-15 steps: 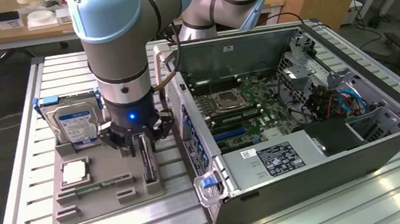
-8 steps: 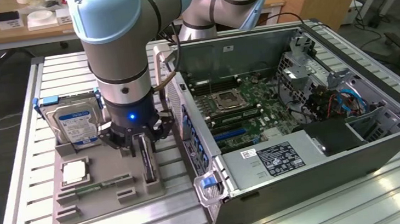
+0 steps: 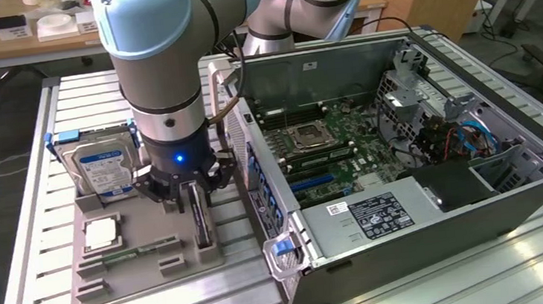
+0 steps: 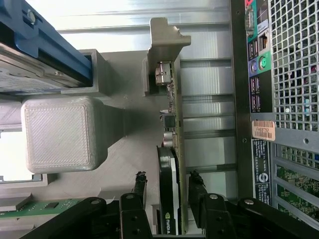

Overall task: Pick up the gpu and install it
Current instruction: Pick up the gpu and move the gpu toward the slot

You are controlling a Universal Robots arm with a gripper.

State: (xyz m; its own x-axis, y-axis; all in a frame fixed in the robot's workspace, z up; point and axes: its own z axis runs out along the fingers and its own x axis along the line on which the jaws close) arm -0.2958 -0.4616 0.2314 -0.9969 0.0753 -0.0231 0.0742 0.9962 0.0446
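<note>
My gripper closes on the GPU's black cooler next, since my fingers stand on both sides of the cooler and closing now would catch it.
The gpu stands on its long edge in a slot of the grey parts tray, just beside the open computer case. My gripper points straight down over it. In the wrist view the gpu runs away from the camera to its silver bracket, with its dark cooler face near the fingers. The gripper straddles the card's near end with one black finger on each side. A narrow gap shows on both sides, so it is open. The card still rests in its slot.
In the tray a silver hard drive with a blue-white label stands at the back. A processor and a green memory stick lie nearer the front. Inside the case lies the motherboard. Its perforated rear panel is close to the card.
</note>
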